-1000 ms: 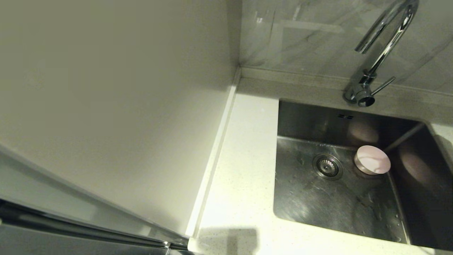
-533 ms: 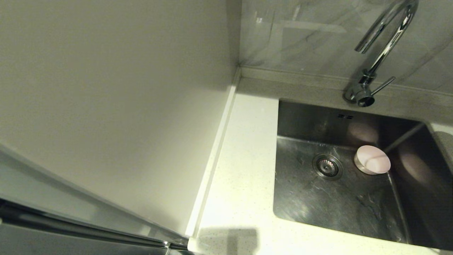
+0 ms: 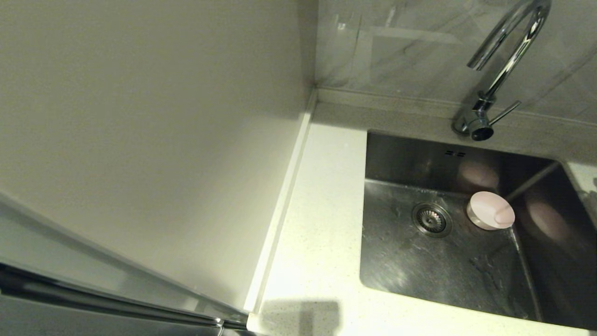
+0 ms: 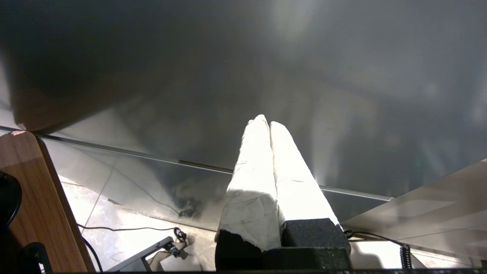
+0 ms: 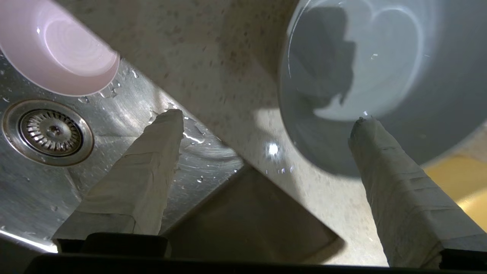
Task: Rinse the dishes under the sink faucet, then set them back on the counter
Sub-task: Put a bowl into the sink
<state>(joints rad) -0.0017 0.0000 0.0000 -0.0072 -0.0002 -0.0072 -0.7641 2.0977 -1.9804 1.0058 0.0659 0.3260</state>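
Note:
The grey-blue dish (image 5: 380, 68) is, at its rim (image 5: 285, 114), below the fingers of my right gripper, and so is the speckled counter. My right gripper should go lower before it closes on the dish.
A pale pink dish (image 3: 490, 211) stands upright on the floor of the sink (image 3: 410, 163), just right of the drain strainer (image 3: 431, 219) and below the spout of the chrome faucet (image 3: 508, 56). In the right wrist view the pink dish (image 5: 57, 57) and a grey-blue dish (image 5: 380, 68) both show; the grey-blue one rests on the speckled counter (image 5: 213, 57) beside the basin. A yellow dish (image 5: 454, 173) peeks out behind it. My right gripper (image 5: 266, 118) is open and holds nothing, one finger over the basin and the other over the grey-blue dish's rim. Neither arm shows in the head view.
My left gripper (image 4: 266, 122) hangs shut and empty, low by a grey cabinet front, with floor and cables below it. A plain off-white side panel (image 3: 140, 140) walls off the counter strip (image 3: 322, 210) left of the sink. Water drops lie on the basin floor.
The pink dish, the faucet and its lever have not moved. A shadow on the counter strip right of the sink has thinned.

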